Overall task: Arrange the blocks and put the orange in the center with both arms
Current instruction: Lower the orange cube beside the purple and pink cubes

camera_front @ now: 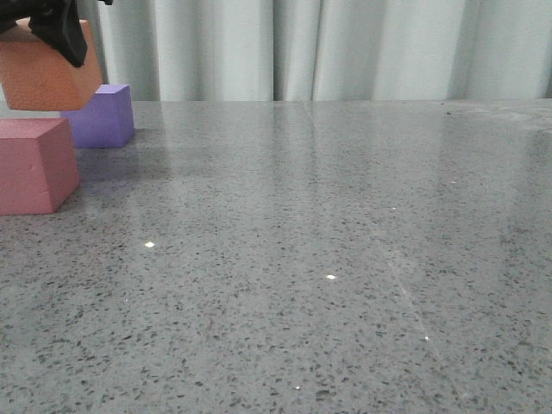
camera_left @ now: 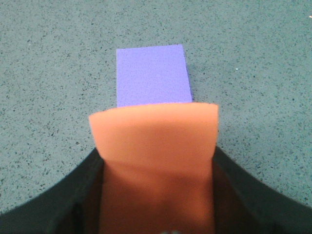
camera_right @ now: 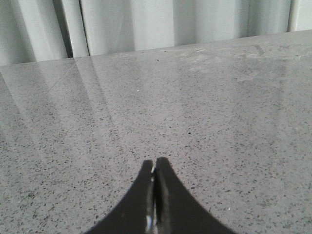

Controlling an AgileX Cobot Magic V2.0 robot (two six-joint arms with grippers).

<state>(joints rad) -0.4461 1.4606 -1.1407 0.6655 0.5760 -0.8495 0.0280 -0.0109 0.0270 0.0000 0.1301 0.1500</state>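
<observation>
The orange cube's lower edge (camera_front: 43, 109) is above the pinkish-red cube's top (camera_front: 30, 128), so the orange cube would drop if I opened now. My left gripper should stay closed on it and lower it about 7 cm first, then let go.
My left gripper (camera_front: 53, 30) is shut on the orange cube (camera_front: 47, 76) and holds it in the air at the far left of the front view. The orange cube fills the space between the left fingers in the left wrist view (camera_left: 155, 161). The purple cube (camera_front: 103, 116) rests on the table behind and below it, and shows just beyond the orange cube in the left wrist view (camera_left: 153, 75). The pinkish-red cube (camera_front: 34, 164) sits on the table nearer, at the left edge. My right gripper (camera_right: 155, 168) is shut and empty over bare table; it is out of the front view.
The grey speckled table (camera_front: 328, 259) stretches to the right and front. Pale curtains (camera_front: 345, 47) hang along the table's far edge.
</observation>
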